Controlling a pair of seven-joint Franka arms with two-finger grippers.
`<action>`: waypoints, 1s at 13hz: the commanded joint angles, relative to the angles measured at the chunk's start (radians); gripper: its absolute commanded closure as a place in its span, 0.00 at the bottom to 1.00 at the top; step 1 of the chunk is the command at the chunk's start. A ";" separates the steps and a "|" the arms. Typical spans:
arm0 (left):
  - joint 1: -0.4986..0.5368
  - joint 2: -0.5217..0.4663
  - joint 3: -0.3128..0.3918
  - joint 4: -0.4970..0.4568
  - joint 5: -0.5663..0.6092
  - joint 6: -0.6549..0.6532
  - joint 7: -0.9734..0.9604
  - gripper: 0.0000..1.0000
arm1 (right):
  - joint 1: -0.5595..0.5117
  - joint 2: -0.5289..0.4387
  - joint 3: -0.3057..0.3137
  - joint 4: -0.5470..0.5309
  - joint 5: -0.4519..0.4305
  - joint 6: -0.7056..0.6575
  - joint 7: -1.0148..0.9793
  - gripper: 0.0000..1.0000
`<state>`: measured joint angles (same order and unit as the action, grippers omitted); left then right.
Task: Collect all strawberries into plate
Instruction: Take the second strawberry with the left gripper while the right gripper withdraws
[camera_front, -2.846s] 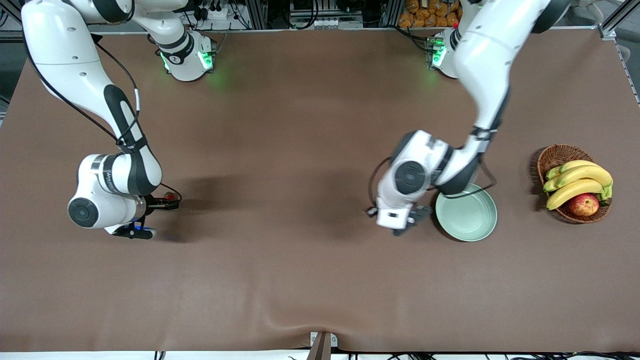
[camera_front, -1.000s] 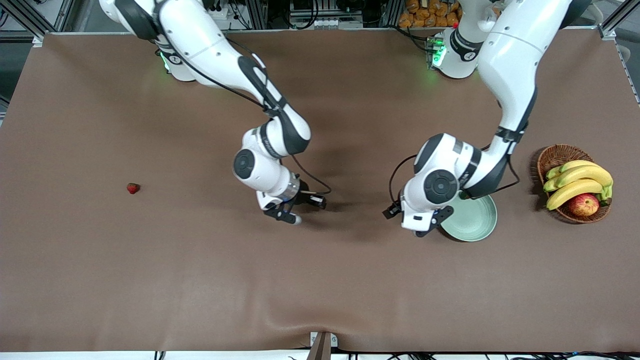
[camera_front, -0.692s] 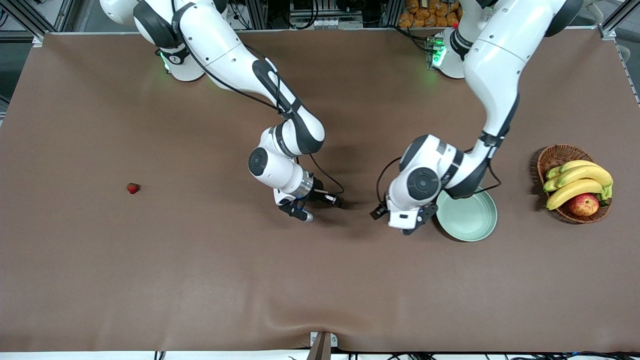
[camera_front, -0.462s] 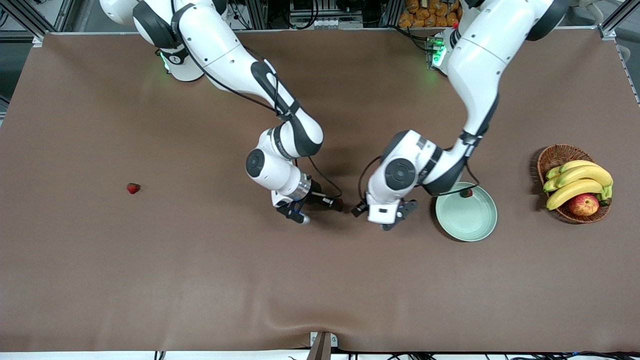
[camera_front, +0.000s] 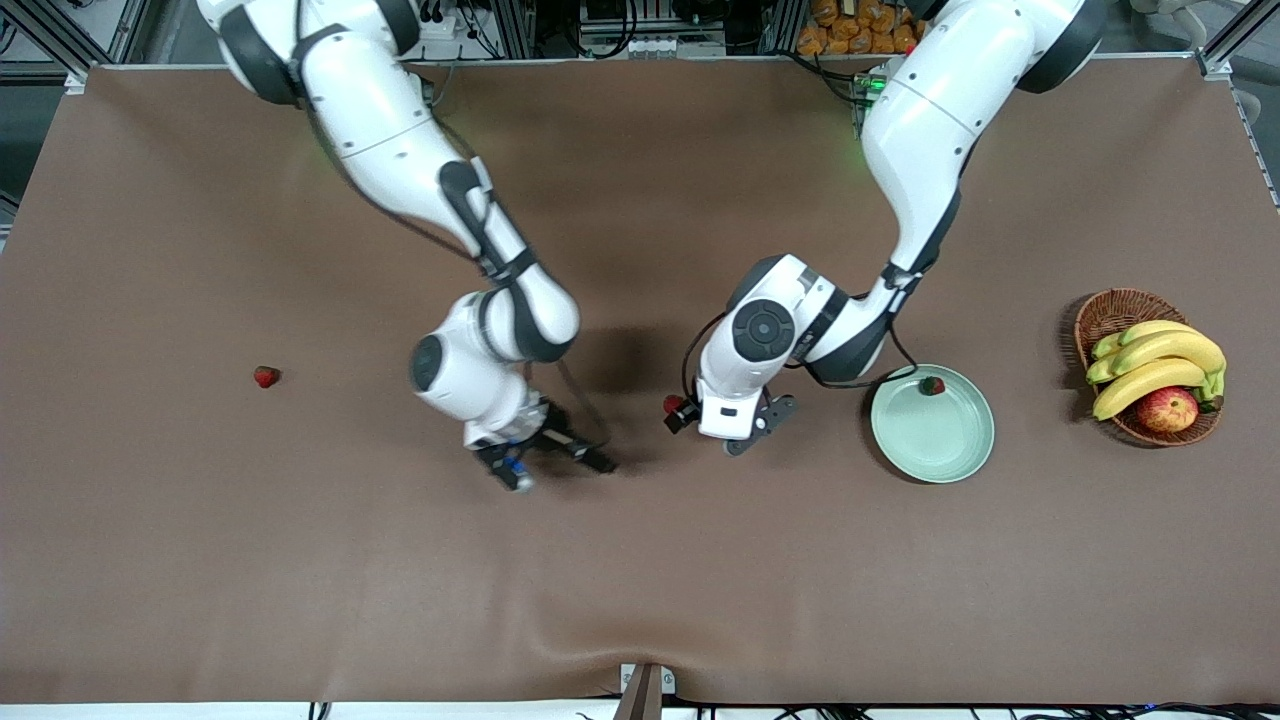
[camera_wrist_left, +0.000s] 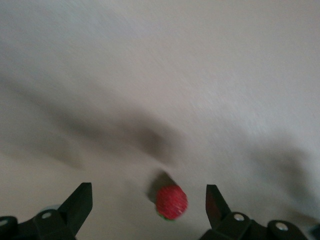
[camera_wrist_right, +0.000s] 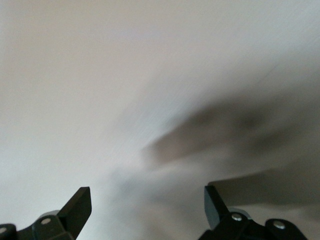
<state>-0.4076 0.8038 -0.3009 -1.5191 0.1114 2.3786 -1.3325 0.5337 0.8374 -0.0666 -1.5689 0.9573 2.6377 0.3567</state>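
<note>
The robot's left gripper isn't ready to close on the strawberry yet and should go down to it first, as the left gripper's fingers are above the strawberry in the left wrist view.
One strawberry (camera_front: 673, 404) lies on the brown table mid-table. My left gripper (camera_front: 722, 428) is open just over it. In the left wrist view the strawberry (camera_wrist_left: 171, 202) sits between the open fingers (camera_wrist_left: 80, 200), untouched, with my left gripper (camera_wrist_left: 148, 189) empty. A second strawberry (camera_front: 931, 385) lies in the pale green plate (camera_front: 950, 455), at its rim nearest the robots. A third strawberry (camera_front: 265, 376) lies alone toward the right arm's end. My right gripper (camera_front: 555, 465) is open and empty, beside the middle strawberry; the right wrist view (camera_wrist_right: 147, 190) shows only bare table.
A wicker basket (camera_front: 1110, 310) with bananas (camera_front: 1155, 365) and an apple (camera_front: 1167, 409) stands at the left arm's end, beside the plate. The brown cloth has a wrinkle (camera_front: 600, 640) near the front edge.
My right gripper carried a strawberry to mid-table, let it go and drew back toward its own end. My left gripper moved from the plate over to that strawberry, uncovering the berry in the plate.
</note>
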 joint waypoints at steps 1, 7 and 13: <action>-0.045 0.043 0.016 0.030 -0.015 0.056 0.006 0.04 | -0.157 -0.132 0.018 -0.181 -0.090 -0.066 -0.192 0.00; -0.050 0.080 0.019 0.034 -0.012 0.068 0.021 0.61 | -0.357 -0.242 -0.096 -0.187 -0.573 -0.372 -0.308 0.00; 0.056 -0.067 0.019 0.022 0.007 -0.107 0.064 1.00 | -0.477 -0.245 -0.134 -0.194 -0.906 -0.473 -0.391 0.00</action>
<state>-0.4003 0.8318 -0.2814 -1.4782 0.1119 2.4017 -1.3126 0.1018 0.6168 -0.1996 -1.7294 0.1089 2.1852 0.0330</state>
